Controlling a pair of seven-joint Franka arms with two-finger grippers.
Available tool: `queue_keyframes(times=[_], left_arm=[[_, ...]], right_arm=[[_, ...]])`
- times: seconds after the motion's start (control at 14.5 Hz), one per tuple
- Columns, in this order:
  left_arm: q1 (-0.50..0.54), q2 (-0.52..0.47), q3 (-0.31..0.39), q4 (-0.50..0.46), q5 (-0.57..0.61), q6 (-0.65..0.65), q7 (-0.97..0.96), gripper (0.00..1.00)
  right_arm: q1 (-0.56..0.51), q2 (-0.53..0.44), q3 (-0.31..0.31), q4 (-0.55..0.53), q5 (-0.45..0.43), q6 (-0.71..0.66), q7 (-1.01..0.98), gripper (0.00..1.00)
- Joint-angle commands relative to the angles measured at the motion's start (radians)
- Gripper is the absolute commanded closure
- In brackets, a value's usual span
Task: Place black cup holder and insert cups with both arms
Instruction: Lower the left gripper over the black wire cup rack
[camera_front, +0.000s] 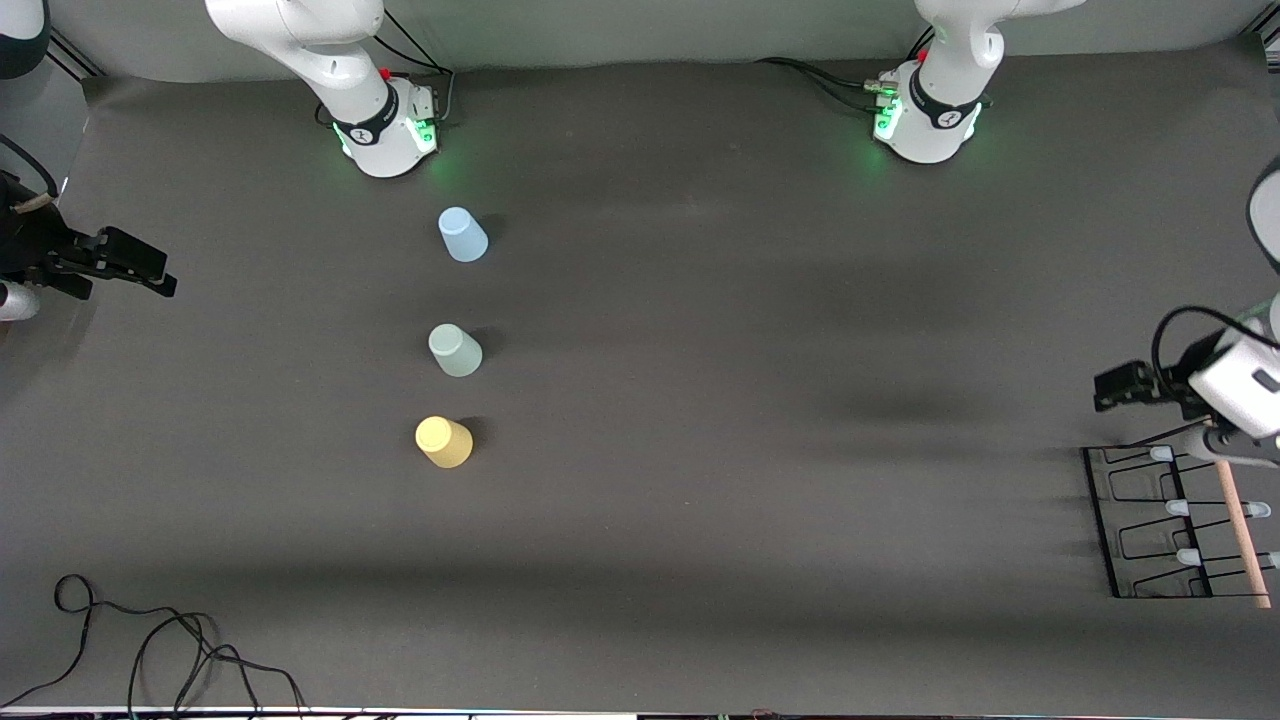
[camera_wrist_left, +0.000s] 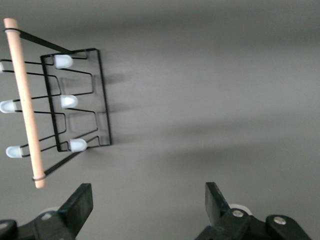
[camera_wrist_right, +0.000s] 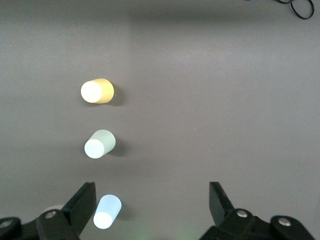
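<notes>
The left gripper grabs the black cup holder by its wooden rod (camera_front: 1240, 530) (camera_wrist_left: 25, 100) next, which leaves the holder's rubber-tipped pegs free for the cups.
Three cups stand in a row on the dark table toward the right arm's end: the pale blue cup (camera_front: 462, 235) (camera_wrist_right: 107, 211) closest to the right arm's base, the mint green cup (camera_front: 455, 350) (camera_wrist_right: 100, 144) in the middle, and the yellow cup (camera_front: 444, 442) (camera_wrist_right: 97, 91) nearest the front camera. The black cup holder (camera_front: 1100, 525) (camera_wrist_left: 103, 100) with its wooden rod (camera_front: 1240, 530) (camera_wrist_left: 25, 100) rests at the left arm's end. My left gripper (camera_front: 1108, 388) (camera_wrist_left: 148, 192) hangs open just beside the holder's end. My right gripper (camera_front: 160, 275) (camera_wrist_right: 150, 192) hangs open at the table's edge, apart from the cups.
The two arm bases (camera_front: 385, 130) (camera_front: 925, 120) stand along the table's edge farthest from the front camera. Loose black cables (camera_front: 150, 640) lie near the front edge at the right arm's end. Bare mat stretches between the cups and the holder.
</notes>
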Motion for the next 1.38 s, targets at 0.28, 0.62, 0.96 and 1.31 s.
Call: queue_keyframes(times=[0.28,0.62,0.96,1.31], left_arm=[[0.065,0.177,0.039,0.073,0.035,0.161,0.003,0.00],[0.170,0.238,0.050,0.088,0.031,0.212,0.191,0.27],[0.190,0.306,0.050,0.091,0.032,0.298,0.199,0.48],[0.183,0.338,0.050,0.129,0.040,0.344,0.198,0.98]], right_arm=[[-0.003,0.009,-0.009,0.021,0.012,-0.019,-0.011,0.00],[-0.003,0.014,-0.014,0.024,0.012,-0.024,-0.016,0.00],[-0.003,0.018,-0.014,0.021,0.012,-0.026,-0.013,0.00],[-0.003,0.017,-0.014,0.021,0.012,-0.026,-0.016,0.00]])
